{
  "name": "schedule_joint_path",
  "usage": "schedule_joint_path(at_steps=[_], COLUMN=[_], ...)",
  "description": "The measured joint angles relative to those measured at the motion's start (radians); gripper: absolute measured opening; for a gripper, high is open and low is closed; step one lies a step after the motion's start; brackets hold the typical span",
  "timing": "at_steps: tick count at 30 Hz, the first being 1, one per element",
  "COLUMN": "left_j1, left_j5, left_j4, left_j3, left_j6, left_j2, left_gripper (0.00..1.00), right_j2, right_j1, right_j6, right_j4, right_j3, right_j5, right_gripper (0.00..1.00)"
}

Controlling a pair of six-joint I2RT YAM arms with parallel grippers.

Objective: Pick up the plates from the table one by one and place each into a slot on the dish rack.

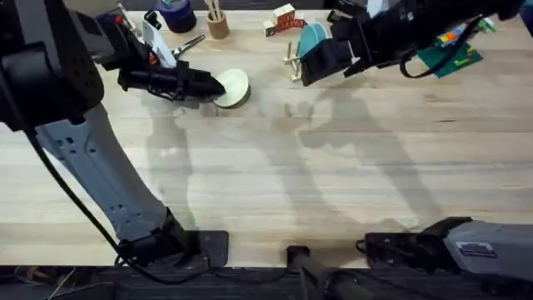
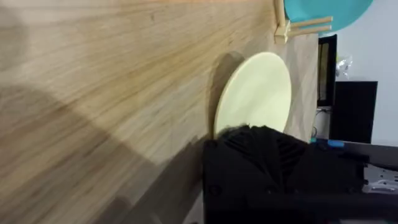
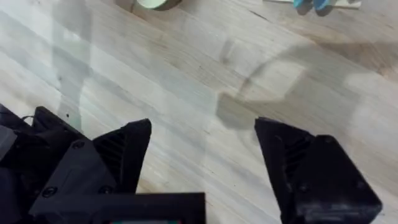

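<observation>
The left gripper's fingers cover one edge of the cream-yellow plate, so the right gripper will next grab the plate by its free upper rim, close beside those fingers.
The cream-yellow plate [image 1: 235, 87] is at the back left of the table [image 1: 275, 167], tilted with one edge lifted. My left gripper [image 1: 208, 85] is shut on its near rim; in the left wrist view a black finger [image 2: 261, 162] covers the edge of the cream-yellow plate [image 2: 256, 92]. The turquoise-blue plate [image 1: 315, 37] stands upright in the dish rack [image 1: 293, 60] at the back centre, and the rack's pegs [image 2: 300, 26] hold the turquoise-blue plate [image 2: 323, 9]. My right gripper [image 1: 310, 73] hovers just in front of the rack, and its view shows the right gripper [image 3: 202, 127] open over bare wood.
A wooden cup of sticks [image 1: 218, 25], a dark blue container [image 1: 176, 15] and metal tongs [image 1: 188, 43] sit along the back left. Small red-and-white blocks [image 1: 283, 17] lie behind the rack. A green item [image 1: 451, 55] is at the back right.
</observation>
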Motion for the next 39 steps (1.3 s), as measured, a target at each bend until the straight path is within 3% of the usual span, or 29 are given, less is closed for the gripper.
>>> schedule_joint_path(at_steps=[7,15,30,39], left_j1=[0.0,0.0,0.0,0.0], left_j5=[0.002,0.002,0.002,0.002], left_j4=[0.0,0.0,-0.001,-0.001], left_j3=[0.0,0.0,0.0,0.0], left_j6=[0.0,0.0,0.0,0.0], left_j2=[0.0,0.0,0.0,0.0], left_gripper=[0.04,0.04,0.04,0.04], right_j2=[0.014,0.115,0.351,0.465], right_j1=[0.002,0.055,0.072,0.091], right_j6=[0.0,0.026,0.156,0.282], right_j4=[0.034,0.095,0.398,0.589], right_j3=[0.0,0.0,0.0,-0.001], right_j5=[-0.01,-0.02,-0.2,-0.236], right_gripper=[0.996,0.996,0.996,0.996])
